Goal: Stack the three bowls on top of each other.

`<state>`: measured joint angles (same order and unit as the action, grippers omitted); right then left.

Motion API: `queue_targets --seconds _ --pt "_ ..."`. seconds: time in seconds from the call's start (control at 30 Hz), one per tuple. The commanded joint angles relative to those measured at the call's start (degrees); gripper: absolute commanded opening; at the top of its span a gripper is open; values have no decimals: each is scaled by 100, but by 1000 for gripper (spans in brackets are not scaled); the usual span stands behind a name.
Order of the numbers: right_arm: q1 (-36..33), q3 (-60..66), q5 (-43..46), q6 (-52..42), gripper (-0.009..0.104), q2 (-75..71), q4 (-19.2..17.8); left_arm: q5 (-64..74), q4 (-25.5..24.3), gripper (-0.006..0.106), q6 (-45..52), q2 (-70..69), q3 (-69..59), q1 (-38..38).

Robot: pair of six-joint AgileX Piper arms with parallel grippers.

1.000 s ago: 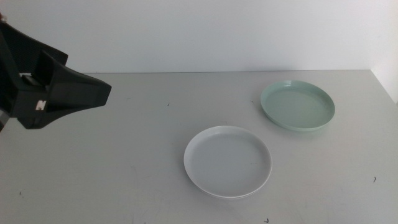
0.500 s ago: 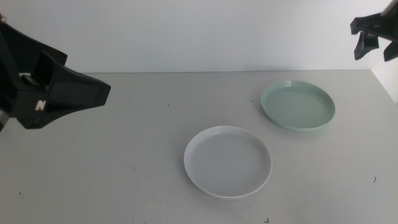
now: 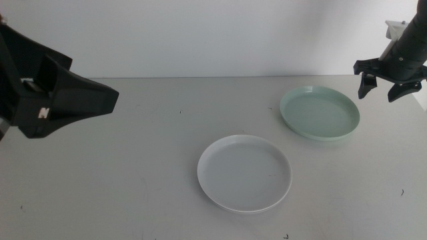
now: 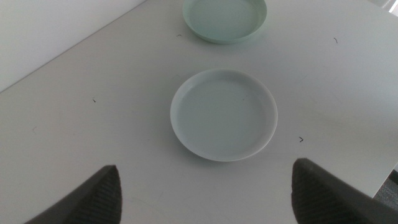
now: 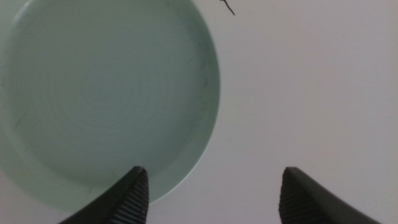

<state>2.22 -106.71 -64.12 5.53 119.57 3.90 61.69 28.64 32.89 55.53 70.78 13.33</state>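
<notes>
My right gripper pinches the green bowl by its thin raised rim (image 3: 357, 123) (image 5: 213, 112) next, since the green bowl spreads far wider than the gripper's open fingers.
A pale mint green bowl (image 3: 319, 113) sits at the back right of the table; it also shows in the left wrist view (image 4: 224, 17) and the right wrist view (image 5: 106, 93). A pale bowl (image 3: 244, 173), white with a grey-blue tint, lies at the table's middle, also in the left wrist view (image 4: 224, 114). I cannot tell if it is the white or the grey-blue one; a third bowl is out of view. My right gripper (image 3: 378, 95) is open and empty above the mint bowl's right rim (image 5: 214, 171). My left gripper (image 4: 205, 171) is open and empty, held high at the left.
The left arm's dark body (image 3: 53, 100) fills the left edge of the middle view. The grey table (image 3: 133, 167) ends at a white wall behind and at its right edge (image 3: 413, 93) near the right gripper. Small dark specks mark the tabletop.
My right arm has come in from the upper right and moved down and left to the mint bowl's right rim. The left arm and both bowls have not moved.
</notes>
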Motion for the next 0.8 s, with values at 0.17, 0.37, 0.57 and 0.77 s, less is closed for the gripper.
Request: queue_targets --seconds 0.17,0.37,0.57,0.77 --pt "110 -888 163 -37 69 302 68 -266 206 105 -68 -72 179 -5" --pt "110 -1744 -42 -52 68 950 153 -266 206 105 -68 -72 179 -5" --pt "110 -2274 -98 -31 63 1426 135 -266 206 105 -68 -72 179 -5" --pt "110 -2298 -111 -31 55 1697 135 -266 206 105 -68 -72 179 -5"
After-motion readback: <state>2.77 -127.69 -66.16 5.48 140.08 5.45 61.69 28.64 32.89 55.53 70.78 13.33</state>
